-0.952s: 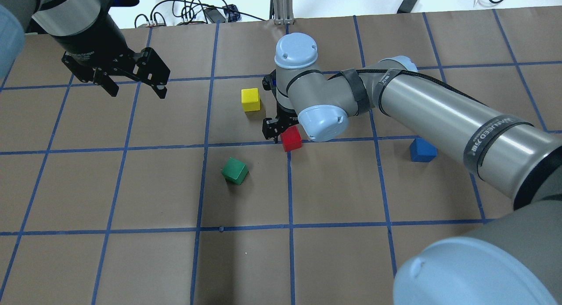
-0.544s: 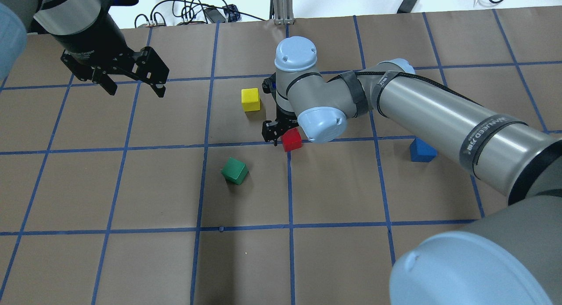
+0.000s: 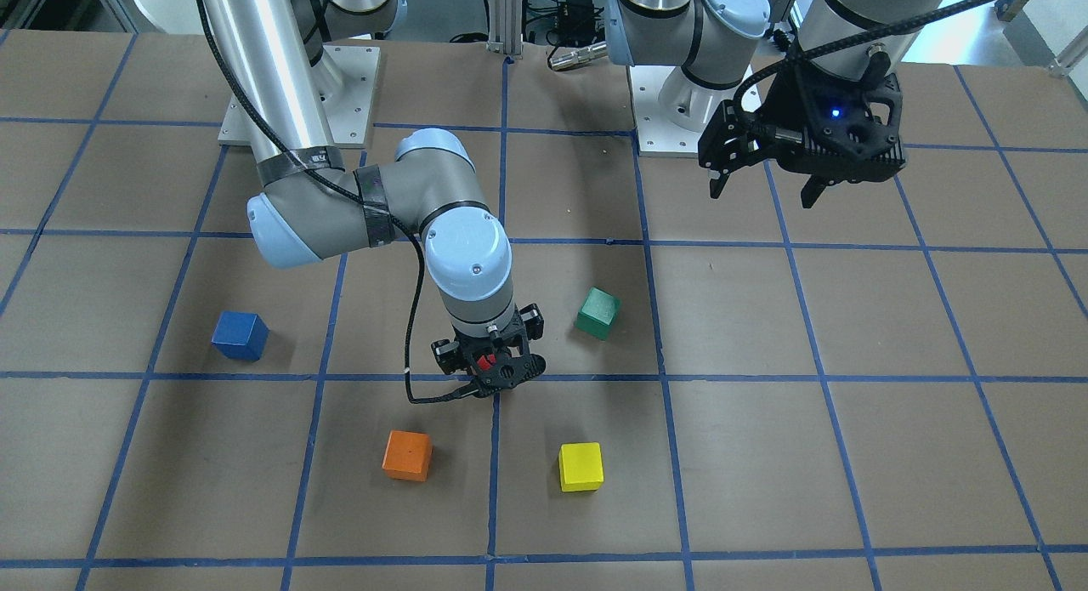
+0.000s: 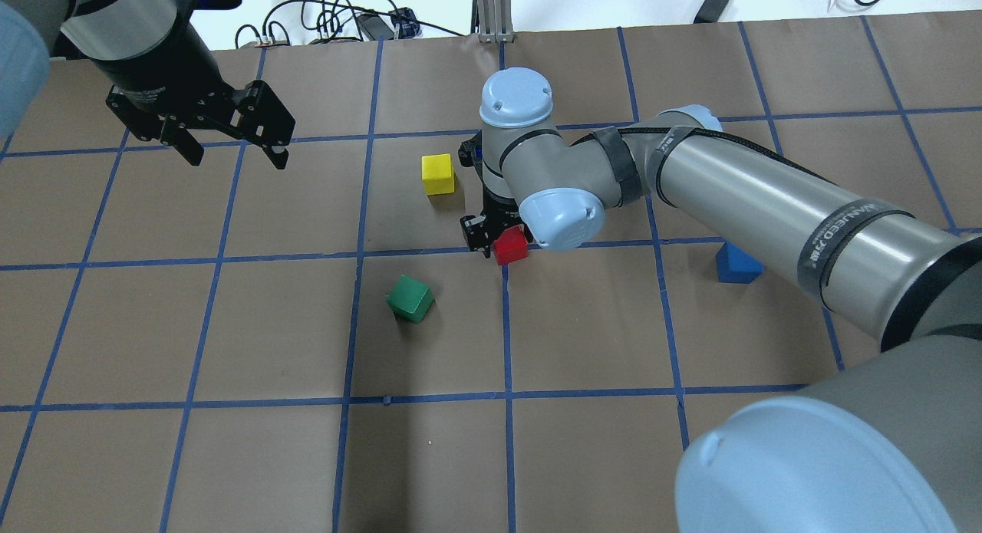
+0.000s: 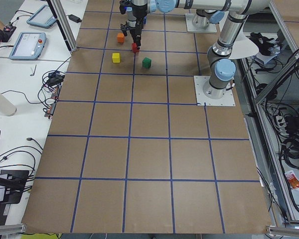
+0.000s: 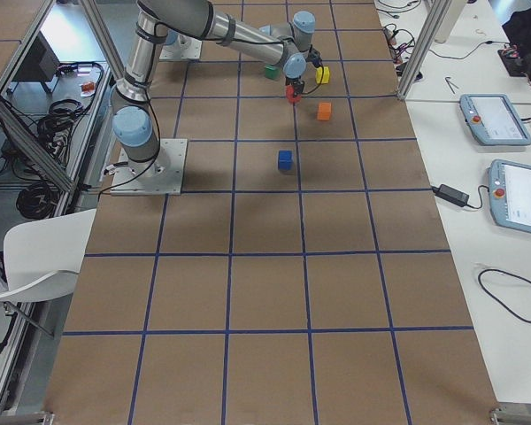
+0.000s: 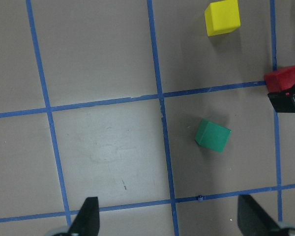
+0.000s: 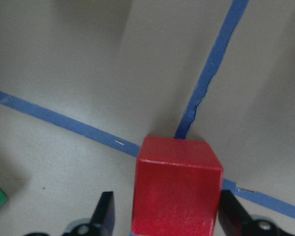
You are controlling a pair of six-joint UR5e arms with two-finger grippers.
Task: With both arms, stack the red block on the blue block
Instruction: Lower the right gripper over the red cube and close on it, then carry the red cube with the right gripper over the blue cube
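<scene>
My right gripper is about to pick up the red block by its opposite sides, and then it should stack the red block on the blue block (image 3: pixel 240 335).
The red block (image 4: pixel 511 246) sits on a blue tape line near the table's middle. My right gripper (image 4: pixel 500 245) is down around it, jaws open. In the right wrist view the red block (image 8: pixel 177 187) stands between the fingers (image 8: pixel 106 216), with a small gap on its left side. The blue block (image 4: pixel 736 263) rests on the table to the right, partly behind my right forearm; it also shows in the front view (image 3: pixel 240 334). My left gripper (image 4: pixel 230 149) hovers open and empty at the far left.
A green cube (image 4: pixel 410 298) lies tilted just left of and nearer than the red block. A yellow cube (image 4: pixel 438 173) stands beyond it. An orange cube (image 3: pixel 407 454) is hidden by my right wrist in the overhead view. Cables lie past the far edge.
My right gripper's visible finger has moved in closer to the red block. The red block and my left arm have stayed where they were.
</scene>
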